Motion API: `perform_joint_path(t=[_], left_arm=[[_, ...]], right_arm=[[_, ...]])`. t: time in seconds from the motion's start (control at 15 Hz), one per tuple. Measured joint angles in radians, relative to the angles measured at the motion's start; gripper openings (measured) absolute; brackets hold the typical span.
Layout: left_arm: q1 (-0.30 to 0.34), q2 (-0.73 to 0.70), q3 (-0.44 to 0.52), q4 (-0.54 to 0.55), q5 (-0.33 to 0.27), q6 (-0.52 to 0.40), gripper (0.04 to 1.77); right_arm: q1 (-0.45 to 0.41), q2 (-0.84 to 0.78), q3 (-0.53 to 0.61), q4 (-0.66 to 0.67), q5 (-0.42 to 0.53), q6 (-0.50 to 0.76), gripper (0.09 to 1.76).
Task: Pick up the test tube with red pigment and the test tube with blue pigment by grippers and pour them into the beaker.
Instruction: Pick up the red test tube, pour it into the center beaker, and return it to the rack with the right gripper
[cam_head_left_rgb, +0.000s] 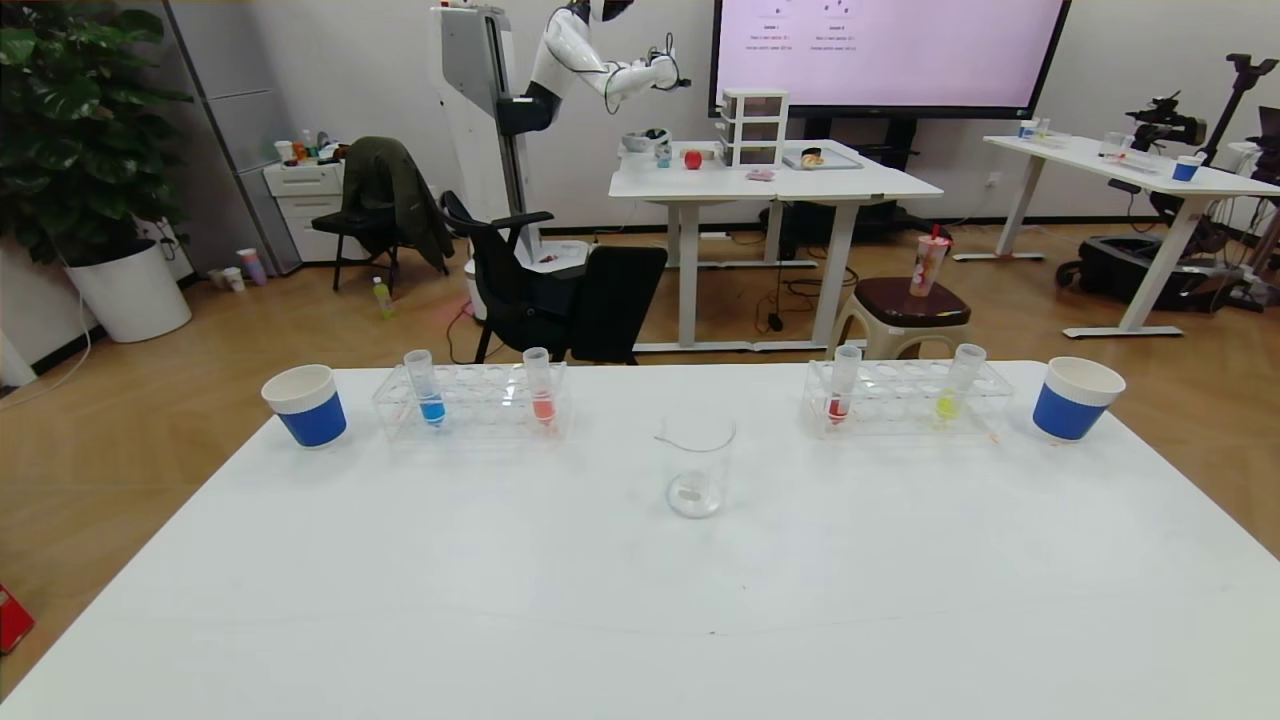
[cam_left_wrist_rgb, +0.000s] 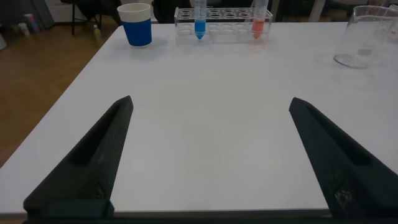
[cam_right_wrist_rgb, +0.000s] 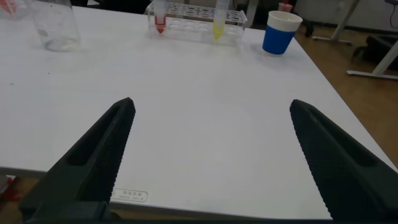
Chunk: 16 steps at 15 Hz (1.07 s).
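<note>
My right gripper is going to grab the test tube with red pigment by its exposed upper part, because the clear rack is around the lower half of the tube.
The test tube with blue pigment stands in the left clear rack beside a salmon-orange tube; it also shows in the left wrist view. The test tube with red pigment stands in the right clear rack with a yellow-green tube; it also shows in the right wrist view. The empty glass beaker stands mid-table between the racks. My left gripper and right gripper are open and empty over the table's near edge, out of the head view.
A blue-banded white paper cup stands left of the left rack, another right of the right rack. The white table is bare between the beaker and its near edge. Chairs, desks and another robot stand beyond.
</note>
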Motion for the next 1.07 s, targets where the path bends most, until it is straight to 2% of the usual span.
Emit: perform_joint_path(t=[0.87, 1.07], left_arm=[[0.0, 0.0, 0.0, 0.0, 0.0, 0.0, 1.75], [0.0, 0.0, 0.0, 0.0, 0.0, 0.0, 1.75]], right_arm=[[-0.001, 0.0, 0.0, -0.001, -0.001, 0.002, 1.74], [-0.004, 0.0, -0.017, -0.039, -0.003, 0.002, 1.74]])
